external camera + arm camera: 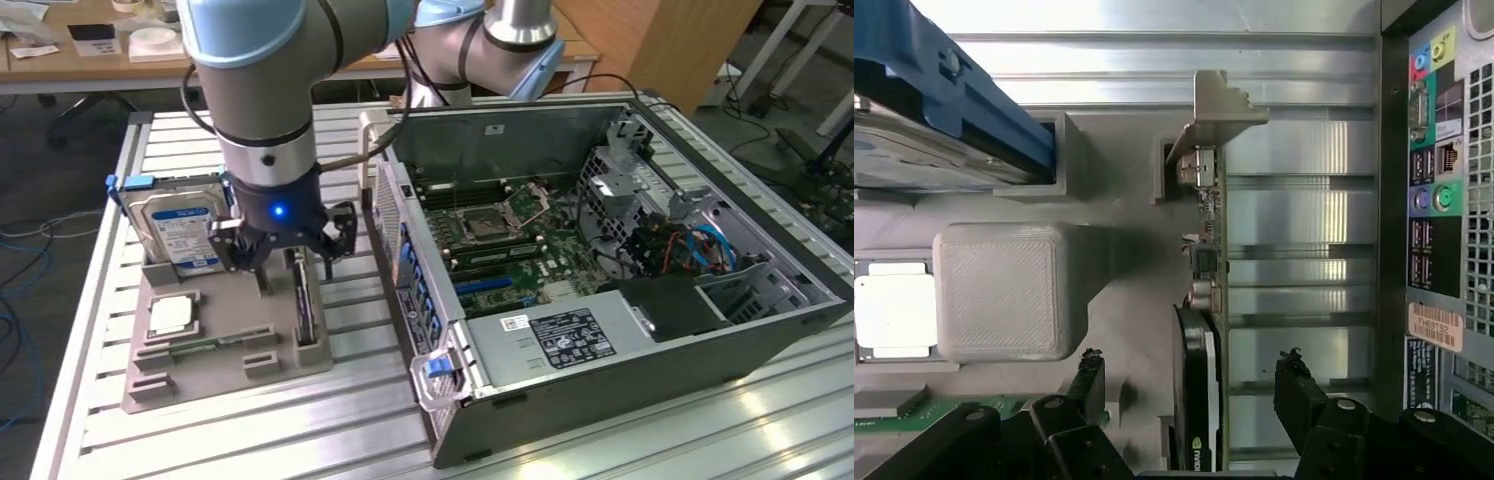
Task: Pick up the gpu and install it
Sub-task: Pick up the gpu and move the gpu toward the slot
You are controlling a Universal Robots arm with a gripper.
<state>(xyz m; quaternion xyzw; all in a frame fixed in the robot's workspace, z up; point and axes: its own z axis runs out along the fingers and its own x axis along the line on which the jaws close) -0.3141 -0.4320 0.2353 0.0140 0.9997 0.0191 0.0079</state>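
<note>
I need to lower my gripper before closing on the GPU: my open fingers hang above its black cooler, short of its sides, so they would miss now.
The gpu (306, 305) stands on edge in a slot of the grey holder (214, 365) on the exterior view's left. In the wrist view I see the gpu (1206, 270) edge-on, with its black cooler face and its silver bracket (1219, 105) at the far end. My gripper (291, 265) hangs just above the card and is open. In the wrist view my gripper (1190, 362) straddles the card, one finger on each side with a gap to each. The open computer case (747, 180) lies at the exterior view's right with its motherboard (494, 225) exposed.
A silver hard drive (180, 225) with a blue-white label stands at the holder's far end. A processor (174, 317) and a green memory stick (180, 350) lie in the holder. The case's rear port panel (1444, 200) is close beside the card. All rests on a slatted aluminium table (667, 430).
</note>
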